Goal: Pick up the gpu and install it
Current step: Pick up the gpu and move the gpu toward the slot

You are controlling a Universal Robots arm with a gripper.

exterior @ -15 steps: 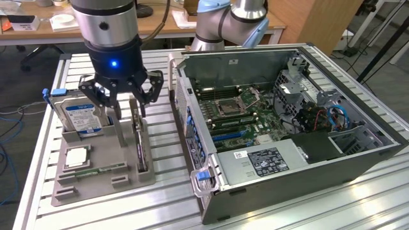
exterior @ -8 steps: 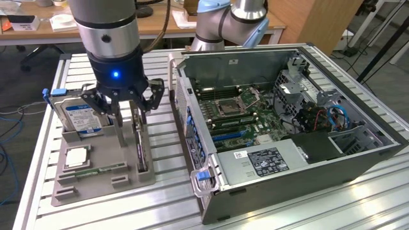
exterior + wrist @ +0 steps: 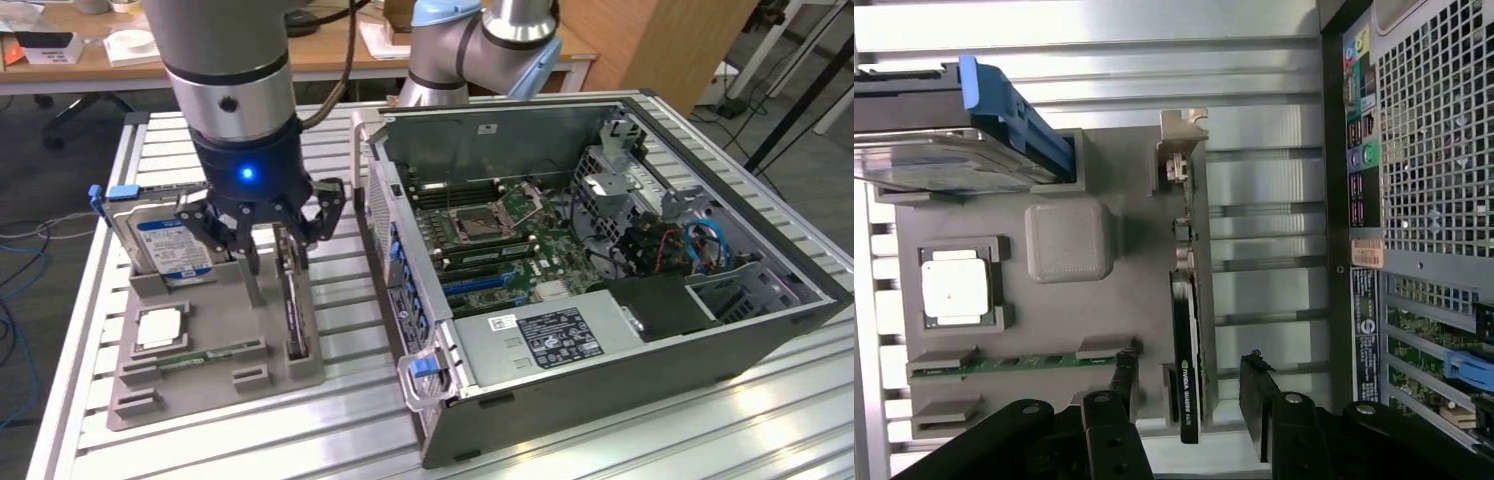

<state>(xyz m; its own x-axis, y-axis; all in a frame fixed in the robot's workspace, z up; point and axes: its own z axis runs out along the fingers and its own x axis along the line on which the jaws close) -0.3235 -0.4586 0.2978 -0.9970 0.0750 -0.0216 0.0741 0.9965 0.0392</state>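
My fingers hang above the GPU's black cooler block (image 3: 1186,350) over the grey holder (image 3: 1069,320), so it is too early to close; my gripper lowers first, then closes on the block.
The gpu (image 3: 295,305) stands on edge in a slot of the grey holder (image 3: 214,385), on the side nearest the computer case. In the wrist view it is a thin card (image 3: 1187,300) with a black cooler block and a silver bracket at one end. My gripper (image 3: 276,262) hangs right over the card's near end, open, with one finger (image 3: 1124,378) on each side of the cooler block. Both fingers stand apart from the card, and nothing is held.
The holder also carries a silver hard drive with a blue label (image 3: 174,245), a processor chip (image 3: 160,328) and a narrow green memory stick (image 3: 214,352). The open computer case (image 3: 587,260) lies at the exterior view's right, motherboard up. Desks stand behind the slatted metal table (image 3: 667,440).
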